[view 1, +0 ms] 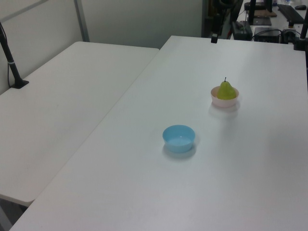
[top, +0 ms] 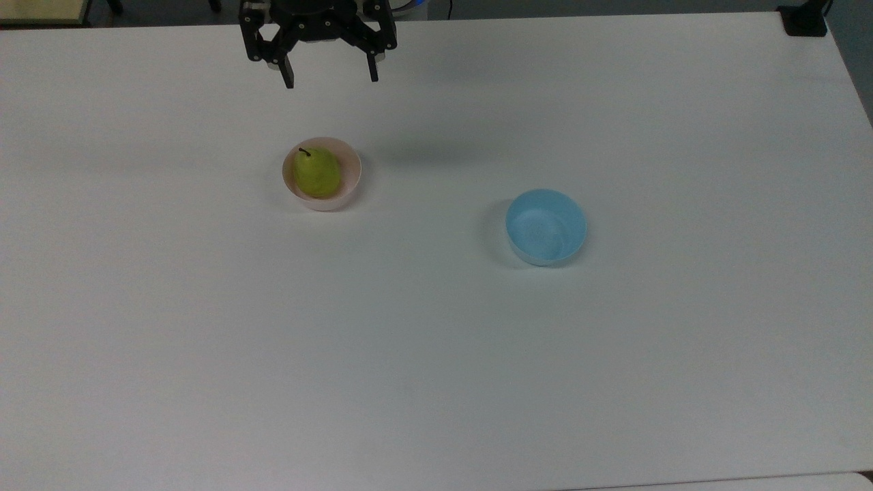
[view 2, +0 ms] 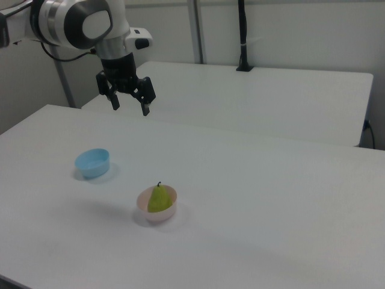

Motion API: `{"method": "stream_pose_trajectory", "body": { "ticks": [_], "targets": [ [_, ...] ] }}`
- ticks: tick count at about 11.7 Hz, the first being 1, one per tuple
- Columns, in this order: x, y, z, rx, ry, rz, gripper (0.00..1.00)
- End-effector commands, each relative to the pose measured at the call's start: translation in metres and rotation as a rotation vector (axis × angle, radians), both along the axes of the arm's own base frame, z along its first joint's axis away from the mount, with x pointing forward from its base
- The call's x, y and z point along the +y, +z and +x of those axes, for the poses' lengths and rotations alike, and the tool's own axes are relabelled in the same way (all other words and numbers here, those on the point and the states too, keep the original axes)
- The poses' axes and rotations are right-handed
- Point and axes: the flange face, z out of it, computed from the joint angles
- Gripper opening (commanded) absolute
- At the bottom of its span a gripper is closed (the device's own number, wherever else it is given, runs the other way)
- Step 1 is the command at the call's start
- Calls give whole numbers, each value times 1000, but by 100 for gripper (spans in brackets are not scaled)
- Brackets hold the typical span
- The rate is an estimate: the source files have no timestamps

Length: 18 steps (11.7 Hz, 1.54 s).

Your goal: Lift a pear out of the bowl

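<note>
My gripper is to grab the yellow-green pear by its narrow top [view 1: 225,84] next, to lift the pear out of the pale pink bowl [view 1: 224,102].
A yellow-green pear [top: 317,172] [view 1: 226,90] [view 2: 158,198] with a dark stem stands upright in the pale pink bowl [top: 349,169] [view 1: 224,102] [view 2: 160,215] on the white table. My gripper [top: 330,82] [view 2: 130,108] hangs open high above the table, near the top view's upper edge and slightly right of the bowl there. Nothing is between its black fingers. In the right view it hovers well above and to the left of the bowl, fingers pointing down.
An empty light blue bowl [top: 545,226] [view 1: 179,138] [view 2: 92,162] sits apart from the pink one. A second white table [view 1: 57,110] adjoins this one. Black stands [view 2: 242,36] [view 1: 10,60] rise at the tables' edges.
</note>
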Motion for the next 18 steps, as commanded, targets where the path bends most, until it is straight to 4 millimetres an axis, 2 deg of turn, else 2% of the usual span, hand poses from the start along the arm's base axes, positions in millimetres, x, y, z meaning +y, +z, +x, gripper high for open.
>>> {"method": "stream_pose_trajectory", "body": {
  "ticks": [1, 3, 5, 7, 9, 12, 14, 18],
  "targets": [
    [5, 3, -7, 18, 2, 11, 100],
    [2, 3, -9, 21, 32, -5, 100],
    [-6, -9, -13, 65, 167, -41, 100],
    [-23, -18, -16, 89, 282, -63, 100],
    [-34, -25, -15, 107, 317, -105, 100],
    [-44, -47, -10, 144, 392, -113, 100],
    [-55, -72, -16, 186, 378, -98, 100],
    [-53, -137, -20, 156, 389, -103, 100]
  ]
}}
